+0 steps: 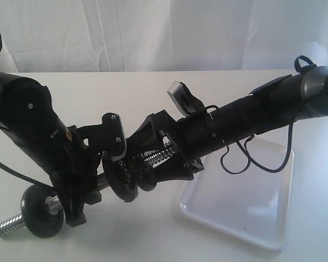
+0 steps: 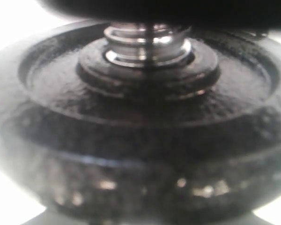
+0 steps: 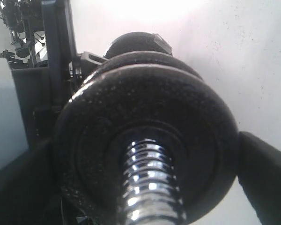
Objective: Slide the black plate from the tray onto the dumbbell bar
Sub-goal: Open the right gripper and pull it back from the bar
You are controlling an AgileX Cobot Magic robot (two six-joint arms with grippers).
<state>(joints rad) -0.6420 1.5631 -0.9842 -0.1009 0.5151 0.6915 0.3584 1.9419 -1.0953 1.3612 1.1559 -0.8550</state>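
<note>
I should pull my right gripper back from the black plate [image 3: 178, 122] next, because the plate is already on the dumbbell bar.
The dumbbell bar [image 1: 6, 225] lies slanted, with a black disc [image 1: 42, 212] near its low left threaded end. My left gripper [image 1: 76, 203] is shut on the bar's middle. The black plate [image 1: 123, 185] sits threaded on the bar's upper right end, whose thread [image 3: 147, 180] pokes out through the plate's hole. My right gripper [image 1: 130, 177] reaches across the middle, and its fingers [image 3: 267, 176] stand open on both sides of the plate [image 3: 178, 122]. In the left wrist view a black disc [image 2: 140, 140] fills the frame around the chrome bar [image 2: 147, 44], hiding the jaws.
The white tray [image 1: 262, 218] stands at the lower right under the right arm, with no disc visible in it. A loose cable [image 1: 273, 164] hangs from the right arm above the tray. White cloth backs the white table.
</note>
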